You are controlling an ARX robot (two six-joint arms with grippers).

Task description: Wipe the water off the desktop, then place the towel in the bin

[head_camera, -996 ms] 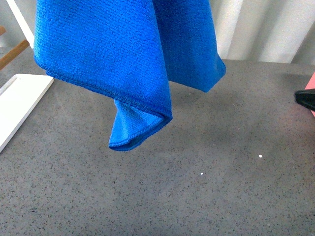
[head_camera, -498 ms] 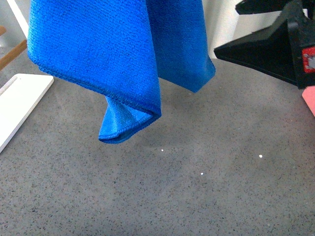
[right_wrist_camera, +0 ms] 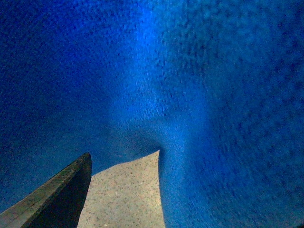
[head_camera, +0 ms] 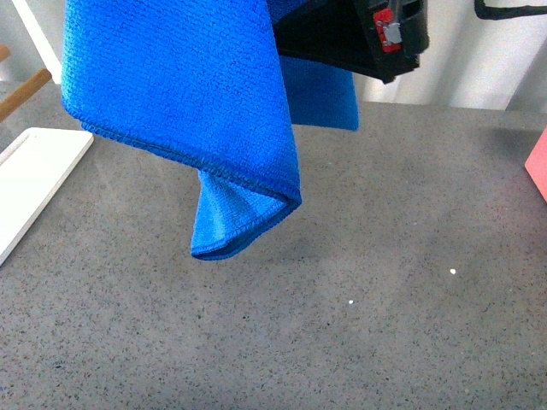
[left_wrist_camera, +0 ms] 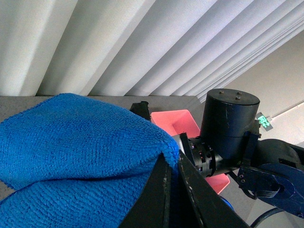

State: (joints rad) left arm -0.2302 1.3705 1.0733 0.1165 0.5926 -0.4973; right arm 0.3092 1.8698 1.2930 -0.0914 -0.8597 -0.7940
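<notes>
Next, the right gripper grabs the blue towel by its upper edge (left_wrist_camera: 135, 118), to carry the wet towel over to the pink bin (left_wrist_camera: 176, 121).
The blue towel (head_camera: 179, 102) hangs from the top of the front view, its folded lower corner above the grey speckled desktop (head_camera: 385, 325). In the left wrist view my left gripper (left_wrist_camera: 171, 164) is shut on a fold of the towel (left_wrist_camera: 71, 152) and holds it up. My right gripper (head_camera: 342, 38) is open, high up, right beside the hanging towel. In the right wrist view the towel (right_wrist_camera: 190, 71) fills nearly the whole picture, with one finger (right_wrist_camera: 57, 199) and a patch of desktop (right_wrist_camera: 123, 199) below it.
A white flat tray (head_camera: 34, 179) lies at the left edge of the desktop. A pink bin (head_camera: 538, 162) shows at the right edge, and also in the left wrist view (left_wrist_camera: 175, 121) behind my right arm (left_wrist_camera: 228, 128). White curtains hang behind.
My right arm has come in from the right and moved left and up to the towel. The towel has swung slightly while still held.
</notes>
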